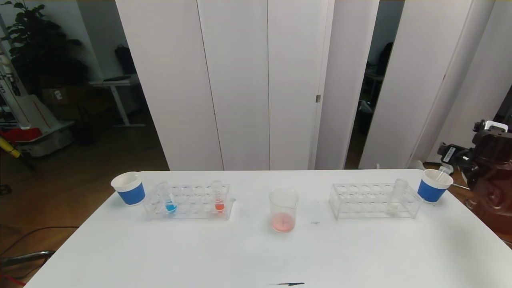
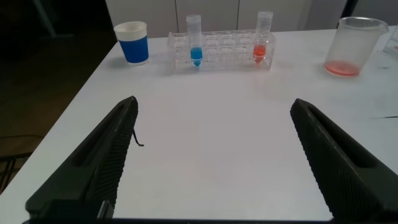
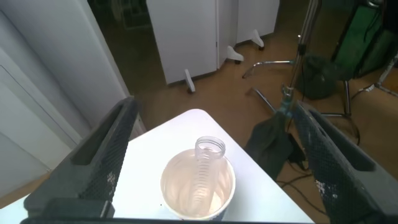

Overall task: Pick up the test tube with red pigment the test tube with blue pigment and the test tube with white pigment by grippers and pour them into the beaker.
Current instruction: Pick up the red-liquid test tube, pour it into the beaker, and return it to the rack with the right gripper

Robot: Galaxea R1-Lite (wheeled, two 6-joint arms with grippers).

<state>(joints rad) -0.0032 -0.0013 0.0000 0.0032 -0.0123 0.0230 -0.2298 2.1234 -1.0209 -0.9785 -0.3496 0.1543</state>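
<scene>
My left gripper should next grab the test tube with blue pigment by the upper part below its rim (image 1: pixel 164 189) (image 2: pixel 194 27), because the sides of its rack are around the tube's blue tip.
The test tube with blue pigment (image 1: pixel 170 200) and the test tube with red pigment (image 1: pixel 219 199) stand in the left clear rack (image 1: pixel 188 212). In the right rack (image 1: pixel 360 208) stands the test tube with white pigment (image 1: pixel 396 198). Between the racks is the beaker (image 1: pixel 283 210), with pink-red pigment at its bottom. Only my right gripper shows in the head view. My left gripper (image 2: pixel 214 104) is open and empty over bare table, short of the blue tube (image 2: pixel 195 40), the red tube (image 2: pixel 262 37) and the beaker (image 2: pixel 351 43). My right gripper (image 3: pixel 212 106) is open above an empty tube (image 3: pixel 208 162) leaning in a cup (image 3: pixel 171 186).
A blue paper cup (image 1: pixel 129 188) stands left of the left rack. Another blue cup (image 1: pixel 434 186), with the empty tube in it, stands near the table's far right corner. Dark equipment (image 1: pixel 492 168) stands beyond the right table edge. White panels rise behind the table.
</scene>
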